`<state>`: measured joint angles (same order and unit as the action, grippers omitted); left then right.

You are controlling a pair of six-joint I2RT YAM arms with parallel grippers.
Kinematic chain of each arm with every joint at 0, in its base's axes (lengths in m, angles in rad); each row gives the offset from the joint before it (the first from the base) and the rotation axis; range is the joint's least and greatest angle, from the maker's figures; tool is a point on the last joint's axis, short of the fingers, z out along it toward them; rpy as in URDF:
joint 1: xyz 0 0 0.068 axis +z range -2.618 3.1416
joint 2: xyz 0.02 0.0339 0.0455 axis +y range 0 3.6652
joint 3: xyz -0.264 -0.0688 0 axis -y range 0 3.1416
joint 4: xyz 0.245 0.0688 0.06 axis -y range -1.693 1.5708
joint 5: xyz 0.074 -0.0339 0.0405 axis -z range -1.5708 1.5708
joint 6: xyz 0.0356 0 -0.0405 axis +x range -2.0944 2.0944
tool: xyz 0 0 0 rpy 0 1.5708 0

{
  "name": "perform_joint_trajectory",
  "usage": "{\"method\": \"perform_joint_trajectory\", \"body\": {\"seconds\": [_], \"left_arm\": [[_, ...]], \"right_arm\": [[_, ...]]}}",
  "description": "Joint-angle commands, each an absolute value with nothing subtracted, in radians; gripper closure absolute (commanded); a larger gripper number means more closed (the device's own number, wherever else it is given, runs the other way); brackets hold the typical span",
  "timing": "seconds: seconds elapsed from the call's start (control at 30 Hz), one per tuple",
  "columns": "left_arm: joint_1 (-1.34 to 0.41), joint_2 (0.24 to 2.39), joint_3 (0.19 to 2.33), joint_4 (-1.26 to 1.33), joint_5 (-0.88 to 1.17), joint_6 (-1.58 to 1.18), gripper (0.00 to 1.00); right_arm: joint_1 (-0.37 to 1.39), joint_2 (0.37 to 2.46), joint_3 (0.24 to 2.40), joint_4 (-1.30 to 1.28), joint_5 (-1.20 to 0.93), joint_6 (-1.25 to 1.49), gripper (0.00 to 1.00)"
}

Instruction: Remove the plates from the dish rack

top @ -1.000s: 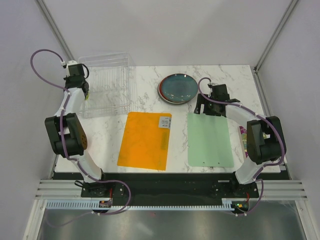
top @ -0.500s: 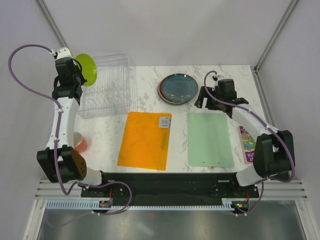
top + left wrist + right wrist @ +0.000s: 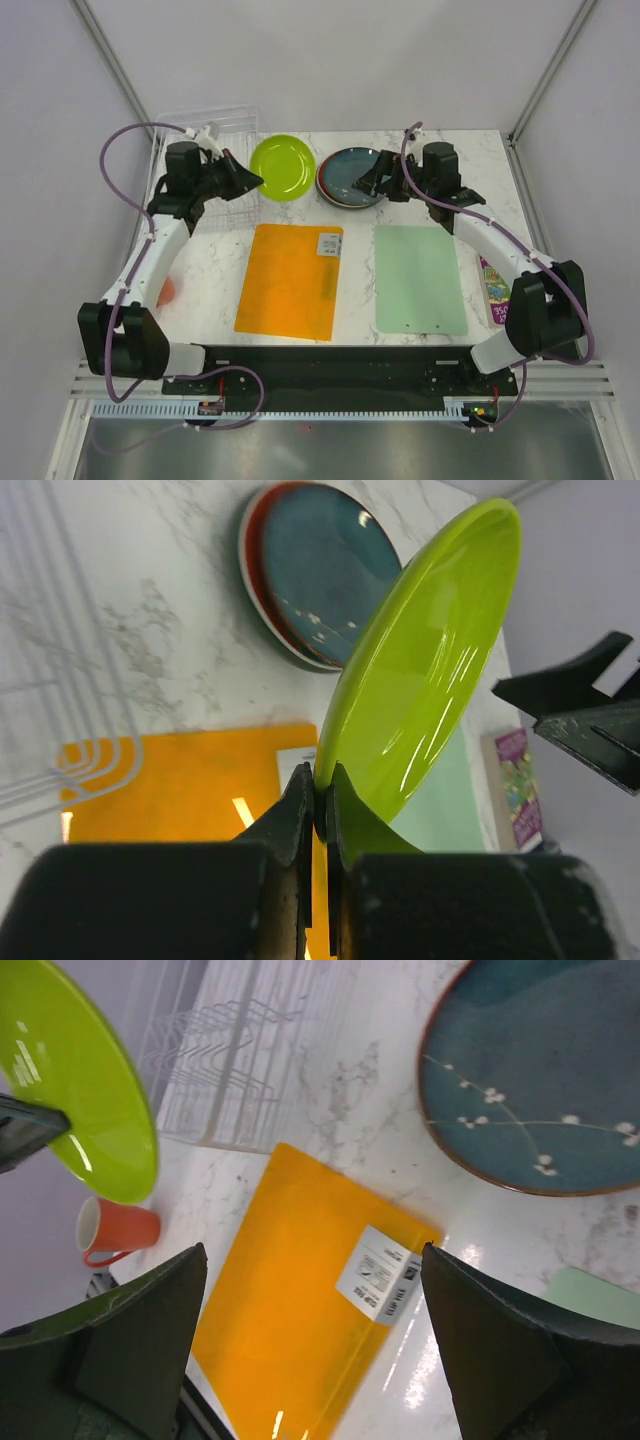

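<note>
I need to grab the lime-green plate's unheld rim (image 3: pixel 312 165) with my right gripper next, so that I can add the plate to the stack with the dark teal-blue plate (image 3: pixel 348 172).
A small lime-green plate (image 3: pixel 283 167) hangs tilted in the air just right of the dish rack (image 3: pixel 236 125), a clear tray with thin wire dividers. My left gripper (image 3: pixel 254 181) is shut on its rim; the wrist view shows the plate (image 3: pixel 430 660) pinched on edge between the jaws of that gripper (image 3: pixel 322 790). On the marble lies a stack of plates (image 3: pixel 350 178) with a dark teal-blue, red-rimmed plate (image 3: pixel 540 1080) on top. My right gripper (image 3: pixel 372 180) hovers open over the stack's right side, with nothing inside that gripper (image 3: pixel 315 1340). No plate shows in the rack (image 3: pixel 240 1060).
An orange mat (image 3: pixel 290 280) and a pale green mat (image 3: pixel 420 278) lie flat in front. An orange cup (image 3: pixel 165 292) stands at the left edge, partly behind my left arm. A purple booklet (image 3: pixel 497 290) lies at the right edge. Frame posts rise at the rear corners.
My left gripper lifted the lime-green plate out of the rack and carried it right, toward the stack. My right gripper swung left over the stacked plates, staying open.
</note>
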<state>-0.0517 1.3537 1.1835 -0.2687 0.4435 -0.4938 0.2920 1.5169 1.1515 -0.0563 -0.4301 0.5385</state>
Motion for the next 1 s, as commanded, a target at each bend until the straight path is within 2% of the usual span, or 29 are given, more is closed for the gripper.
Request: {"method": "perform_joint_trajectory", "body": {"seconds": [0.0, 0.43, 0.53, 0.57, 0.6, 0.63, 0.7, 0.73, 0.87, 0.93, 0.97], "left_arm": [[-0.124, 1.361, 1.154, -0.097, 0.554, -0.64, 0.98], [-0.215, 1.405, 1.078, 0.006, 0.592, -0.709, 0.98], [-0.225, 1.407, 1.06, 0.046, 0.61, -0.727, 0.98], [-0.229, 1.408, 1.057, 0.048, 0.615, -0.727, 0.98], [-0.23, 1.41, 1.052, 0.049, 0.617, -0.727, 0.98], [-0.232, 1.41, 1.052, 0.051, 0.62, -0.726, 0.98], [-0.232, 1.414, 1.045, 0.052, 0.623, -0.724, 0.98], [-0.233, 1.416, 1.043, 0.055, 0.623, -0.723, 0.98], [-0.233, 1.439, 1.04, 0.064, 0.638, -0.719, 0.97], [-0.232, 1.451, 1.037, 0.058, 0.626, -0.706, 0.73], [-0.232, 1.451, 1.037, 0.04, 0.615, -0.7, 0.54]], "right_arm": [[0.353, 1.532, 1.221, 0.083, -0.494, 0.624, 0.05], [0.425, 1.606, 1.232, 0.152, -0.497, 0.656, 0.05], [0.426, 1.643, 1.242, 0.179, -0.514, 0.666, 0.13], [0.425, 1.652, 1.255, 0.183, -0.518, 0.666, 0.35], [0.426, 1.667, 1.262, 0.183, -0.522, 0.663, 0.49], [0.426, 1.672, 1.266, 0.183, -0.522, 0.66, 0.56], [0.428, 1.683, 1.272, 0.19, -0.526, 0.657, 0.96], [0.428, 1.683, 1.272, 0.196, -0.517, 0.658, 1.0], [0.428, 1.678, 1.278, 0.192, -0.493, 0.624, 1.0], [0.423, 1.674, 1.293, 0.14, -0.433, 0.601, 1.0], [0.42, 1.675, 1.314, 0.117, -0.404, 0.574, 1.0]]}}
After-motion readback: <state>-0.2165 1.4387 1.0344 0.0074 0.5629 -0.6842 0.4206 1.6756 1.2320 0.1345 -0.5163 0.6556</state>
